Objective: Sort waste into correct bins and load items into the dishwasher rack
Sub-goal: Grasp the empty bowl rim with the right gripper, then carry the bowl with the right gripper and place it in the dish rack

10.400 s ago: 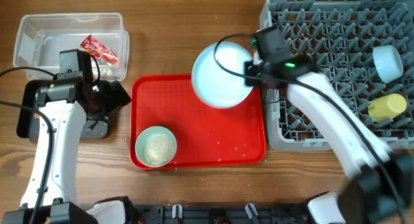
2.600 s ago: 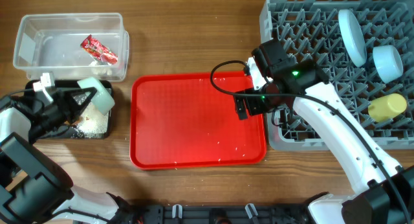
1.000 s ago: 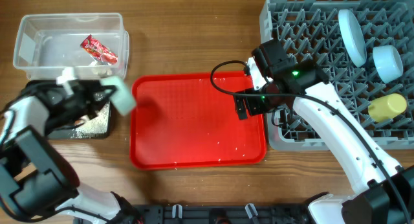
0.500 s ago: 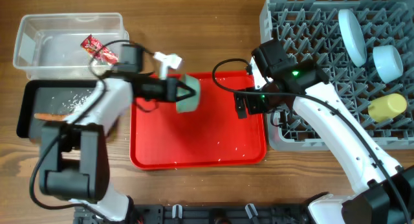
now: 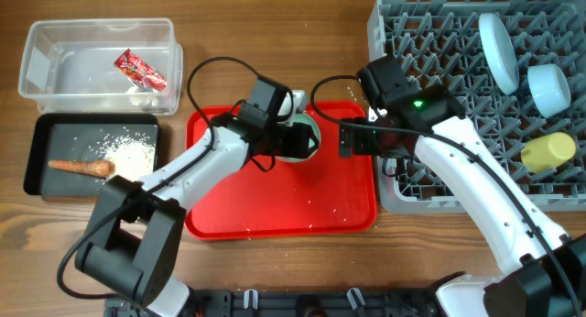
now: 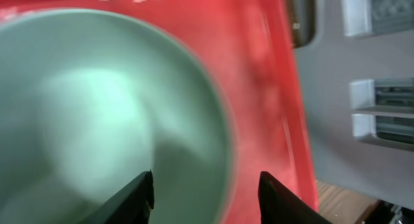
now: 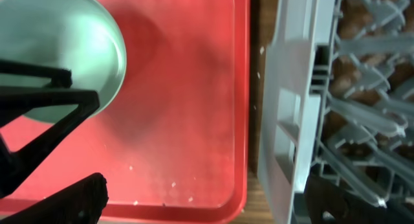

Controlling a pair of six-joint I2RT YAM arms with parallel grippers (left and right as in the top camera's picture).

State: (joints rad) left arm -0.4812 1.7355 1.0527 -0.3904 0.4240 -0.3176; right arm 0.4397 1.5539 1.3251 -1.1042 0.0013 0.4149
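The robot's right gripper will next grab the pale green bowl's rim [image 5: 319, 139] [image 7: 123, 61] on the side toward the dishwasher rack, so that it can load the bowl tilted between the rack's wires.
A pale green bowl [image 5: 309, 143] sits at the top of the red tray [image 5: 275, 202], near its right side. My left gripper [image 5: 286, 138] is over it. In the left wrist view the bowl [image 6: 97, 107] fills the left half of the frame and its rim passes between the two parted fingers of my left gripper [image 6: 206, 179], which is open. My right gripper [image 5: 352, 140] hangs open beside the bowl, empty, over the tray's right edge [image 7: 240, 88]. The plate [image 5: 499, 51], another bowl [image 5: 549, 88] and the yellow cup [image 5: 548, 150] stand in the dishwasher rack [image 5: 439, 42].
The clear tub [image 5: 55, 70] at the back left holds the red wrapper [image 5: 139, 70]. The black tray [image 5: 41, 138] in front of it holds the carrot [image 5: 81, 167] and rice [image 5: 130, 155]. A few rice grains [image 7: 173, 183] lie on the red tray.
My left arm swung right from the black tray to the red tray's top right with the bowl, and its jaws have parted. The right arm has put the plate in the rack.
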